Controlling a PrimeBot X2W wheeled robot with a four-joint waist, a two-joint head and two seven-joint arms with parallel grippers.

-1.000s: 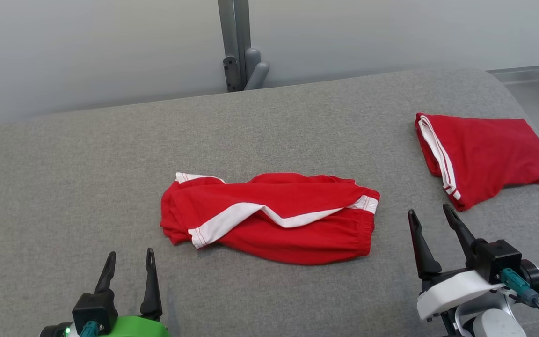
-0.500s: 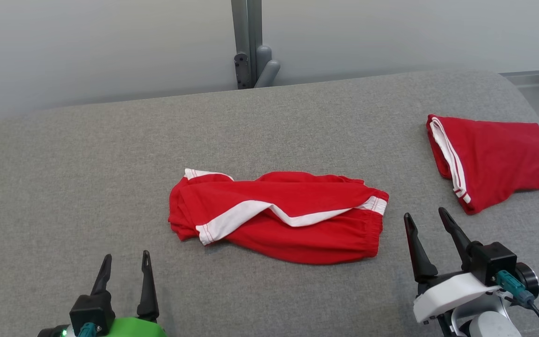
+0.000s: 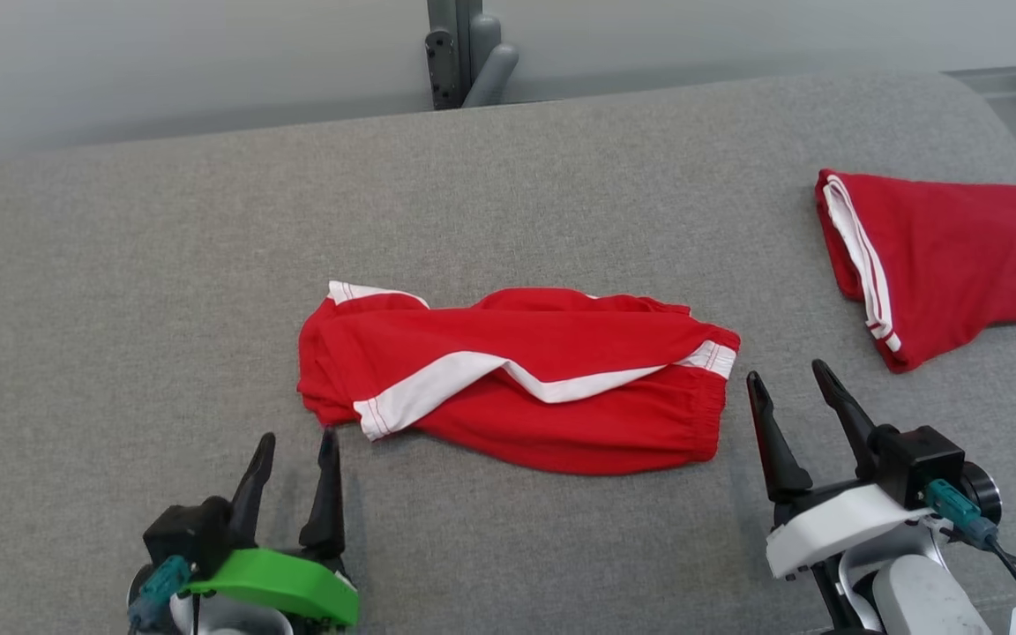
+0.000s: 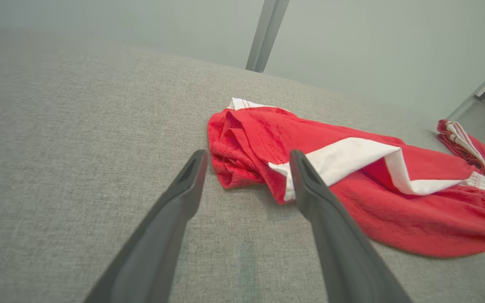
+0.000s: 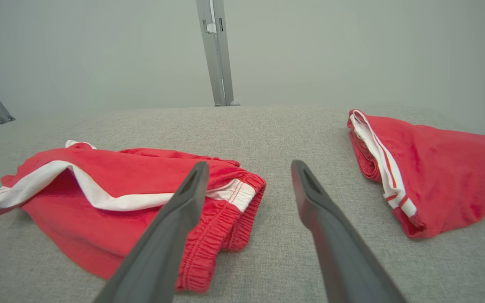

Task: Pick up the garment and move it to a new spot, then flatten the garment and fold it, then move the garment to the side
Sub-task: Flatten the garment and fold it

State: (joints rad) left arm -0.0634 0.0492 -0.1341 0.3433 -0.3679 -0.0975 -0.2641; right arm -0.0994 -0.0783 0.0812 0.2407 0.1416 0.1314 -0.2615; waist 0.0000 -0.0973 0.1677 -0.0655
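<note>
My right gripper grips the waistband end of the white stripe (image 3: 712, 356) next, where a fold stands up while the garment's red cloth (image 3: 578, 432) lies slack.
The garment (image 3: 561, 348), red shorts with a white stripe, lies crumpled and lengthwise in the middle of the grey padded surface (image 3: 164, 291). My left gripper (image 3: 298, 437) is open just short of its left end, the right fingertip close to the white hem corner. In the left wrist view the garment (image 4: 394, 210) lies just past the open left gripper (image 4: 247, 153). My right gripper (image 3: 786, 371) is open beside the garment's elastic right end, not touching it. In the right wrist view the garment (image 5: 112, 172) lies left of the open right gripper (image 5: 249, 163).
A second red garment (image 3: 958, 256), folded with a white striped edge, lies at the far right of the surface, also seen as a folded garment (image 5: 436, 164) in the right wrist view. A grey metal post (image 3: 459, 53) stands behind the surface's far edge.
The head camera has shifted, tilting down. My left gripper has advanced forward and rightward towards the garment's left end. The right gripper has edged slightly closer to the elastic end. Both stay open.
</note>
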